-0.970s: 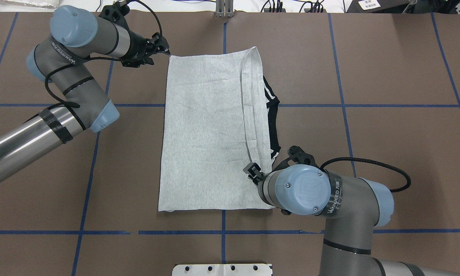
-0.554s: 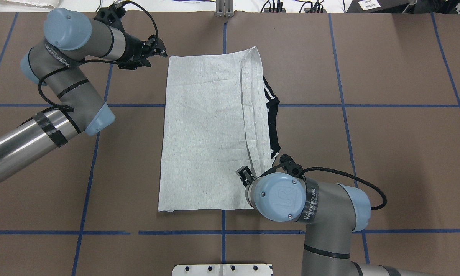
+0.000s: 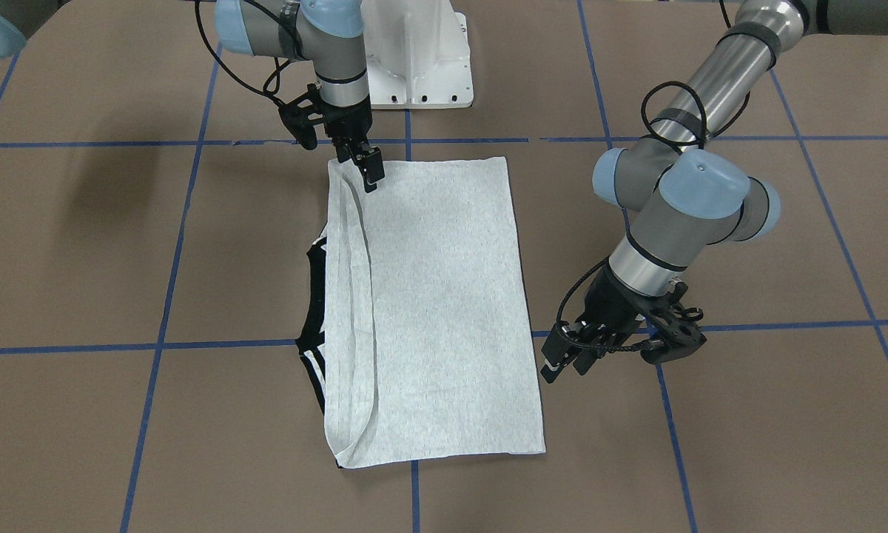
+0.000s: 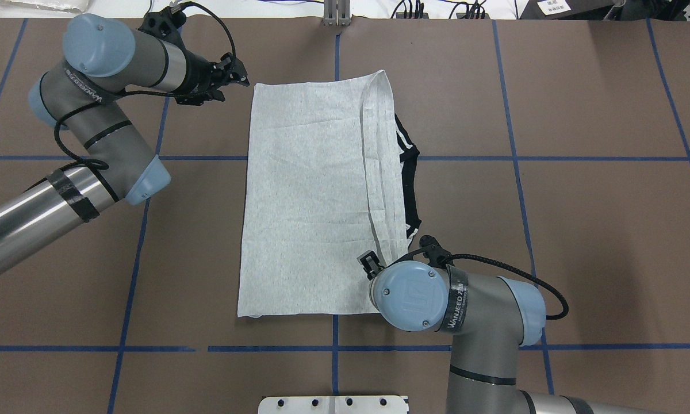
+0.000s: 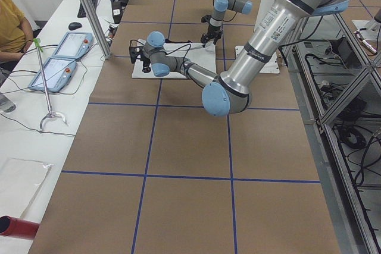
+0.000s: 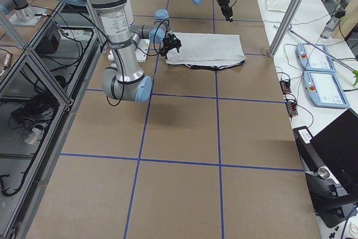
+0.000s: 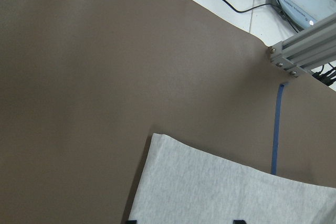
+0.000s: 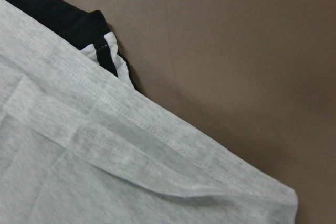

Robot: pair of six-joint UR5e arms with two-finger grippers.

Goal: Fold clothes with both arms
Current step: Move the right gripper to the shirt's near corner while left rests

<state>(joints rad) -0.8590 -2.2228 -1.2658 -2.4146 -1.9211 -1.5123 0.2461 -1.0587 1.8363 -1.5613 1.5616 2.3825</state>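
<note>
Both fingers reach down to the fabric either side of the folded corner, so closing now would catch the grey T-shirt (image 3: 441, 293). My right gripper closes on the T-shirt next.
The grey T-shirt (image 4: 310, 201) lies folded into a flat rectangle in the middle of the table, print hidden. It also shows in the front view (image 3: 444, 296). Its black collar with white stripes (image 4: 411, 172) sticks out from under the folded edge. My left gripper (image 4: 240, 76) is open and empty, just off the shirt's far left corner. In the front view it (image 3: 562, 364) hovers beside that edge. My right gripper (image 3: 366, 166) is over the shirt's near right corner, looks open and holds nothing. From overhead it (image 4: 370, 264) is mostly hidden under its wrist.
The white pedestal base (image 3: 414, 59) stands at the table's near edge. An aluminium post (image 4: 336, 11) rises at the far edge. Blue tape lines (image 4: 333, 348) grid the brown table. Teach pendants (image 6: 319, 76) lie on the side bench.
My right arm has swung left along the shirt's near edge, its gripper shifting slightly left. My left gripper has pulled back a little from the shirt's far corner. The shirt has not moved.
</note>
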